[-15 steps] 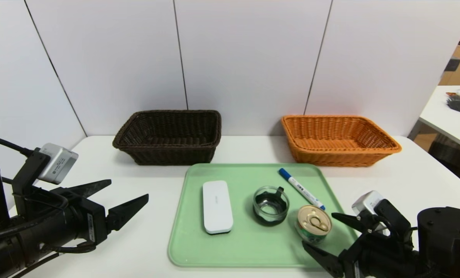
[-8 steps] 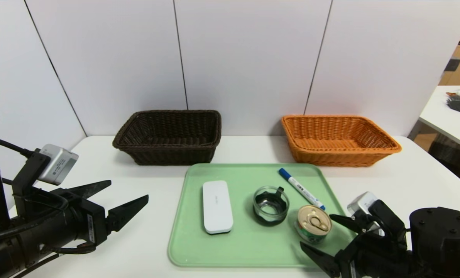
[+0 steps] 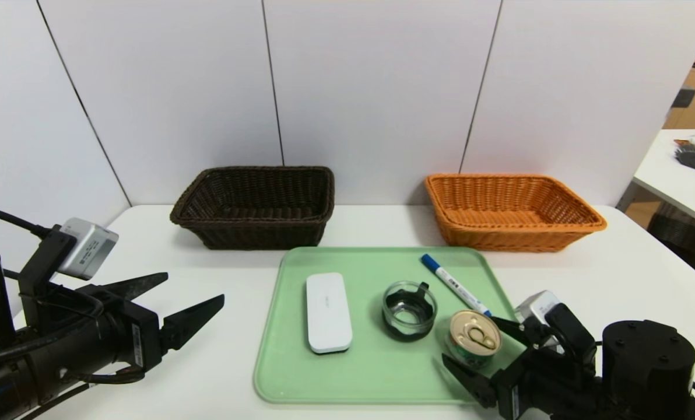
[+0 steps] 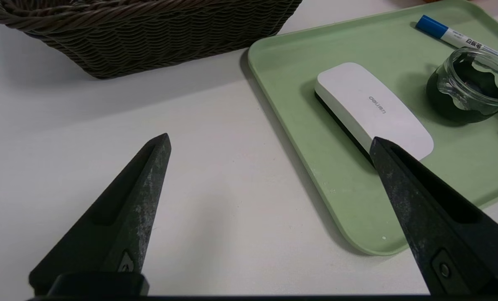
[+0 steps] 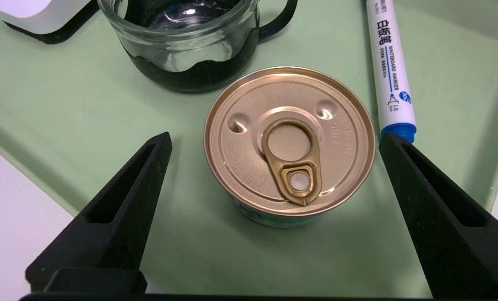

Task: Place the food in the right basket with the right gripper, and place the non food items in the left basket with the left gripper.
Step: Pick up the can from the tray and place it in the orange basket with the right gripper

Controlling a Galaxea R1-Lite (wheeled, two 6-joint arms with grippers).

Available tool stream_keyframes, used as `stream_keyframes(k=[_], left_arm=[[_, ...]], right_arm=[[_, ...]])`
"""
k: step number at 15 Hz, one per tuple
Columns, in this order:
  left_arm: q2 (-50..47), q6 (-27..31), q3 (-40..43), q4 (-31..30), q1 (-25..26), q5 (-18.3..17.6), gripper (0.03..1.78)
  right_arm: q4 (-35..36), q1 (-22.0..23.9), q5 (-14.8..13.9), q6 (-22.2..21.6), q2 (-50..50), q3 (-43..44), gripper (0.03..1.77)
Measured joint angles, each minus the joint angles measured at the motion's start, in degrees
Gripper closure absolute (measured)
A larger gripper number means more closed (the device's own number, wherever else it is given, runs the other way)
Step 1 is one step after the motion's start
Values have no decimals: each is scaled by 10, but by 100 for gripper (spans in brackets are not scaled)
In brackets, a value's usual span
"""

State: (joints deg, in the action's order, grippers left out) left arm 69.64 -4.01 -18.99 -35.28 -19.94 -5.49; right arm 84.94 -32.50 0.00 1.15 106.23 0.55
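The right gripper will next take hold of the tin can by its round side (image 3: pixel 464 357), so that the food can go into the orange basket (image 3: pixel 499 236).
The tin can (image 3: pixel 473 337) (image 5: pixel 290 140) with its gold pull-tab lid stands on the green tray's (image 3: pixel 376 373) near right part. My right gripper (image 3: pixel 469 339) (image 5: pixel 274 136) is open, one finger on either side of the can and not touching it. On the same tray lie the white case (image 3: pixel 327 312) (image 4: pixel 372 108), the glass jar (image 3: pixel 409 310) (image 5: pixel 186 37) and the blue-capped marker (image 3: pixel 455 284) (image 5: pixel 389 71). My left gripper (image 3: pixel 195 285) (image 4: pixel 270 138) hovers open and empty over the table, left of the tray. The dark brown basket (image 3: pixel 260 233) and the orange basket (image 3: pixel 499 236) stand behind, both empty.
White wall panels (image 3: pixel 376 87) rise directly behind the baskets. A second white table (image 3: pixel 683 181) carrying a dark item stands at the far right. Bare tabletop lies between the tray and the dark basket (image 4: pixel 140 37).
My right gripper has moved left toward the tray, so its open fingers now stand either side of the can. The left arm has not moved.
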Motion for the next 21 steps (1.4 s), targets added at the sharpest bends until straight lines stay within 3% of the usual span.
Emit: stream_keyframes(k=[21], left_arm=[[4, -1, 3, 0, 0, -1, 12]], right_arm=[[4, 7, -17, -19, 25, 17, 9]])
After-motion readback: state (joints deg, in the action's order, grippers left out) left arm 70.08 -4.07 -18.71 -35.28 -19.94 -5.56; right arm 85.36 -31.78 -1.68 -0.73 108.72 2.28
